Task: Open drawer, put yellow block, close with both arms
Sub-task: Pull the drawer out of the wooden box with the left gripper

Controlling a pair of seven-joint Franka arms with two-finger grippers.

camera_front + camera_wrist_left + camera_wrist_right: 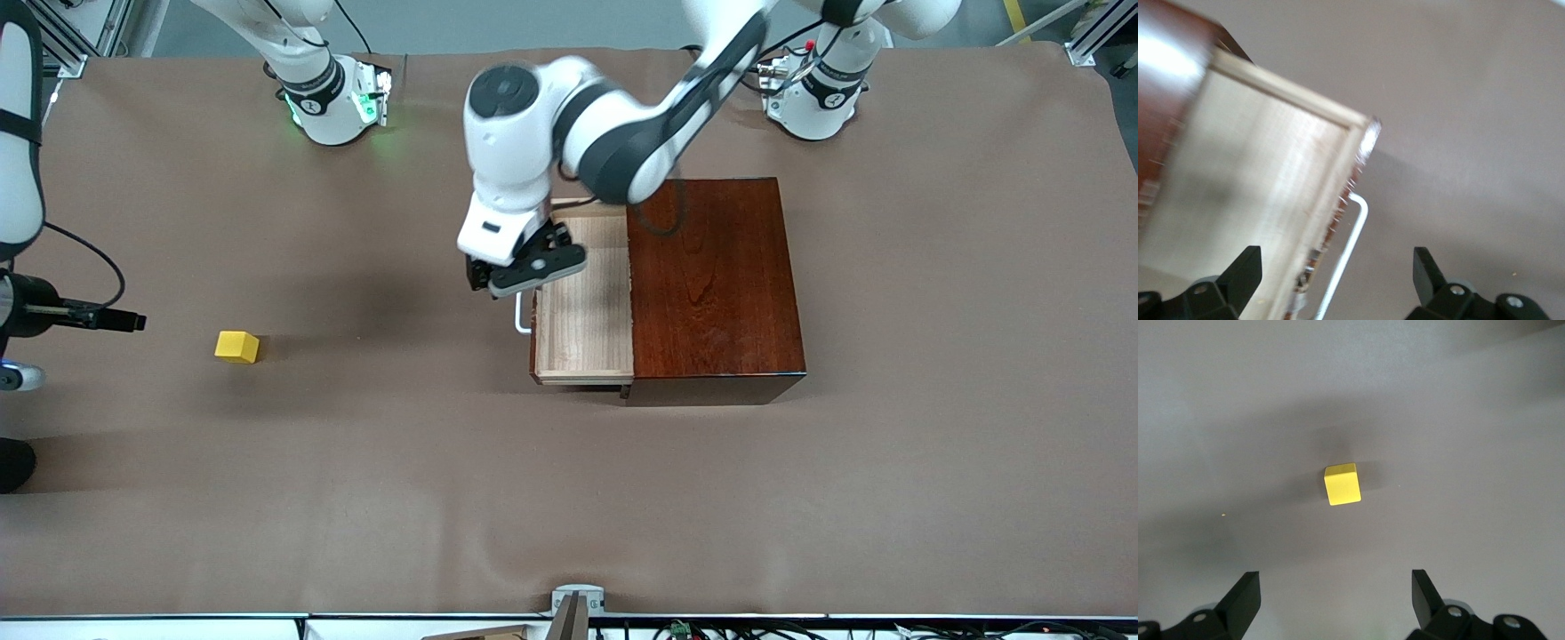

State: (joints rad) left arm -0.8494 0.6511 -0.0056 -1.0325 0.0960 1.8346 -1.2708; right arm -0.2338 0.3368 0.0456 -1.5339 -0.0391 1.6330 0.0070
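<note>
My right gripper needs to put the yellow block away in the open drawer, so it will grab the block by its body next.
The drawer is pulled out of the dark reddish-brown box, and its pale tray is empty. Its white handle faces the right arm's end of the table. My left gripper is open just above the handle and the drawer's front. In the left wrist view, the handle and the drawer's front edge lie between its fingers, untouched. The yellow block sits on the cloth toward the right arm's end. My right gripper is open and empty above the block.
A brown cloth covers the table. Part of the right arm, with a black cable, shows at the edge of the front view near the block. The arm bases stand along the table edge farthest from the front camera.
</note>
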